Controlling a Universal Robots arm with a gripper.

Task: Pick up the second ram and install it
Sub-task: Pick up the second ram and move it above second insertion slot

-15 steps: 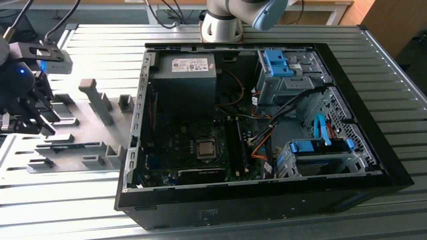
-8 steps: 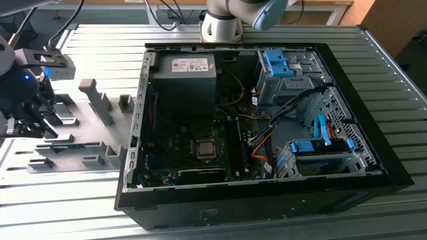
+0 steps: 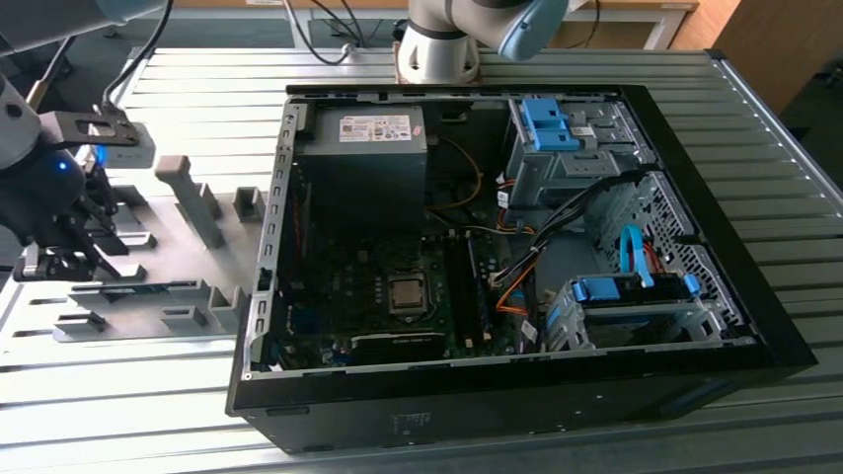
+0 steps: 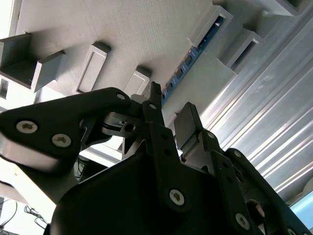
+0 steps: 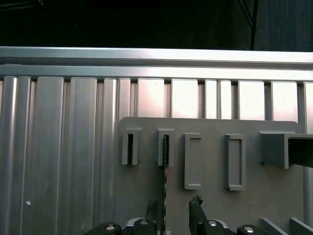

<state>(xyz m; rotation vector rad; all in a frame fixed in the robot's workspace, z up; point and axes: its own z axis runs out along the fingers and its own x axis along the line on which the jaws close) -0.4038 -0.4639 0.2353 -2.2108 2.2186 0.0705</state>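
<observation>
The ram has one end inside the slotted block, which closes around it. My gripper should next grab the ram by its bare part outside the block's slot [image 5: 165,209].
The second ram [image 5: 165,169] is a thin green-blue stick standing on edge in a slotted grey block [image 5: 165,147] on the grey fixture plate [image 5: 146,196]. In the second wrist view the ram [image 4: 195,51] runs between two grey blocks toward my fingertips. My gripper [image 5: 173,205] is open just above it, with one dark finger on either side of its line and neither touching it. The same open gripper [image 4: 171,107] has a clear gap between its fingers. In the exterior view the gripper [image 3: 53,259] hangs over the fixture plate at the far left.
The open computer case [image 3: 737,296] lies at the table's middle, with the motherboard [image 3: 395,296] and long black slots [image 3: 464,286] inside. Several grey fixture blocks [image 3: 197,202] stand on the plate. The ribbed metal table [image 3: 132,395] extends around it, and its edge [image 5: 146,56] is close.
</observation>
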